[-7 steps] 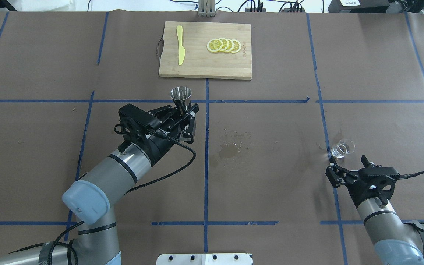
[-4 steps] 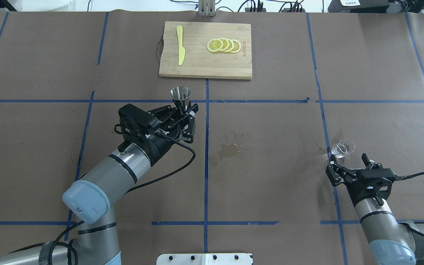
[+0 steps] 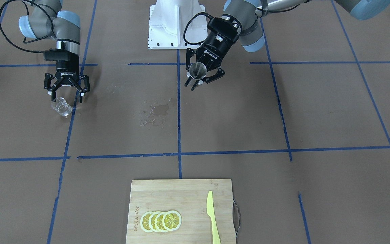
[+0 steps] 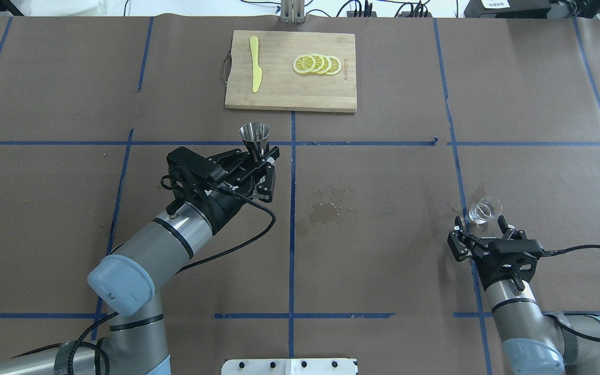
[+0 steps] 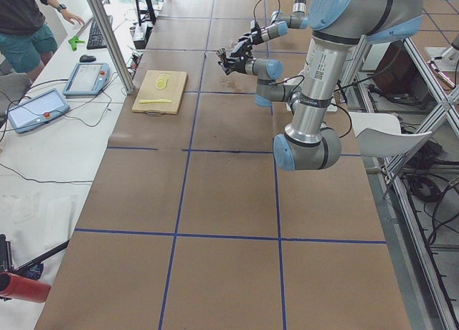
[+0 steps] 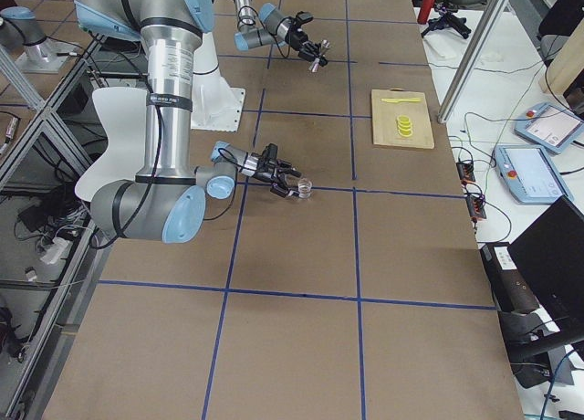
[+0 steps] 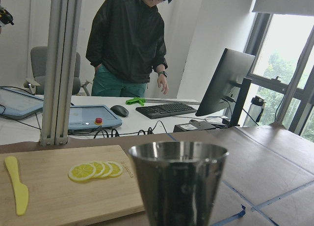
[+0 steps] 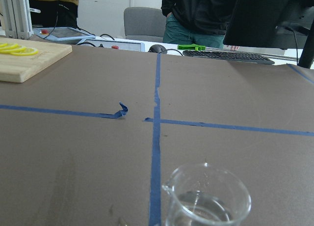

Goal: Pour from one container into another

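Observation:
The right gripper isn't ready to close: its fingers end at the beaker's rim (image 3: 58, 100), short of the beaker's glass body (image 3: 63, 108), and would miss the beaker now. The robot will move it forward first.
The steel jigger (image 4: 255, 135) is held upright above the table by its lower part, with my left gripper (image 4: 259, 159) shut on it. The front-facing view shows the jigger (image 3: 197, 70) in that left gripper (image 3: 201, 79), and its rim shows at the lower middle of the left wrist view (image 7: 179, 182). The clear glass beaker (image 4: 485, 210) stands on the table at the right, with a little clear liquid in it (image 8: 206, 199). My right gripper (image 4: 479, 225) is open just behind the beaker (image 3: 61, 106), its fingers spread wider than the glass and not touching it.
A wet spill patch (image 4: 326, 211) marks the paper at the table's middle. At the far edge lies a wooden cutting board (image 4: 289, 96) with lemon slices (image 4: 317, 64) and a yellow knife (image 4: 254, 62). People stand beyond the table by a desk with a keyboard (image 7: 164, 109).
My right gripper has shifted left and forward and squared up behind the beaker. The left arm with the jigger has barely moved.

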